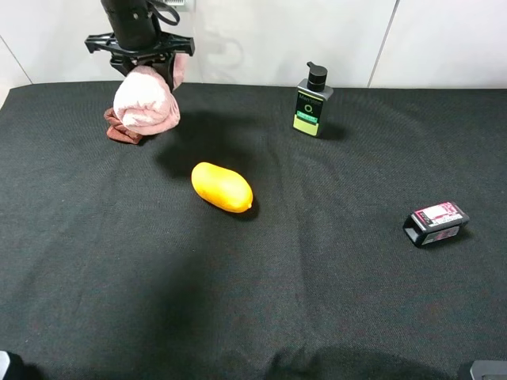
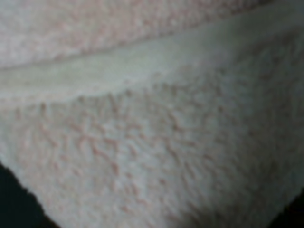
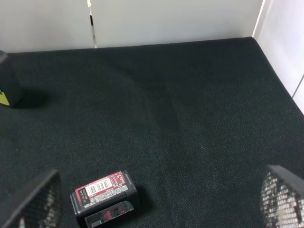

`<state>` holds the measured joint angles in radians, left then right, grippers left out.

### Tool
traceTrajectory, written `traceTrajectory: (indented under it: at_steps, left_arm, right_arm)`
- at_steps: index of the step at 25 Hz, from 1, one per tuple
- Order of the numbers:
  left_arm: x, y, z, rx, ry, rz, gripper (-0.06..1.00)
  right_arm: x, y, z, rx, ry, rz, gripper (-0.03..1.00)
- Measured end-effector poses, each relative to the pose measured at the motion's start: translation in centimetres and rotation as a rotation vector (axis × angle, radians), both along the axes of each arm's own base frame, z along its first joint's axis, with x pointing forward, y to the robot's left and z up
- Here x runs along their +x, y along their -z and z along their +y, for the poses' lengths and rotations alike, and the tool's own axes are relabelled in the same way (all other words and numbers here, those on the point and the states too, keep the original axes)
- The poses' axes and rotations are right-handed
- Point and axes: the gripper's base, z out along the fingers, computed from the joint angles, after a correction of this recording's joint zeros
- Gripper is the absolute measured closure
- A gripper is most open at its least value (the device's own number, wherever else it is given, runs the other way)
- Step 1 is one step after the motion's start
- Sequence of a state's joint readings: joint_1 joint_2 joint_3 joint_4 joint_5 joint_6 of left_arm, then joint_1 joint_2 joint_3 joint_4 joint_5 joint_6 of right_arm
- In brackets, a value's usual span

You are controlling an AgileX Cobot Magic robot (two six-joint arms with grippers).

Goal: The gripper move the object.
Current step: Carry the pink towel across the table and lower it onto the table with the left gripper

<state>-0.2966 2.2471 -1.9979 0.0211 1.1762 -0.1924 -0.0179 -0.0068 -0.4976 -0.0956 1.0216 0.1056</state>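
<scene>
The lower end of the pink towel is hanging above the black cloth. My left gripper should keep holding the towel until the towel is lower.
The object, a pale pink fluffy rolled towel (image 1: 146,104), hangs at the back left of the table. My left gripper (image 1: 149,65) comes down from above and is shut on its upper part, holding it off the black cloth. In the left wrist view the towel (image 2: 152,142) fills almost the whole picture, and the fingers are hidden. My right gripper (image 3: 156,209) hovers open over the table's right side. Its two mesh-padded fingertips (image 3: 33,202) stand far apart with nothing between them.
A reddish-brown folded cloth (image 1: 121,131) lies just under and behind the towel. A yellow mango (image 1: 222,187) lies at centre left. A black pump bottle (image 1: 312,101) stands at the back middle. A small black and red box (image 1: 436,222) (image 3: 104,198) lies at the right.
</scene>
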Motion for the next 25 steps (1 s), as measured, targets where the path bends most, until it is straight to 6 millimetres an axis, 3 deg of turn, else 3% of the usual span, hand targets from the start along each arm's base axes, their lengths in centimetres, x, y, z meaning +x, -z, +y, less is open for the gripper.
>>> traceTrajectory:
  at_steps: [13, 25]
  left_arm:
    - [1.1, 3.8, -0.7, 0.006, 0.026, 0.058, 0.41]
    - [1.6, 5.4, -1.0, 0.002, 0.043, 0.067, 0.41]
  right_arm:
    - [0.0, 0.0, 0.0, 0.001, 0.000, 0.000, 0.34]
    - [0.0, 0.0, 0.0, 0.001, 0.000, 0.000, 0.34]
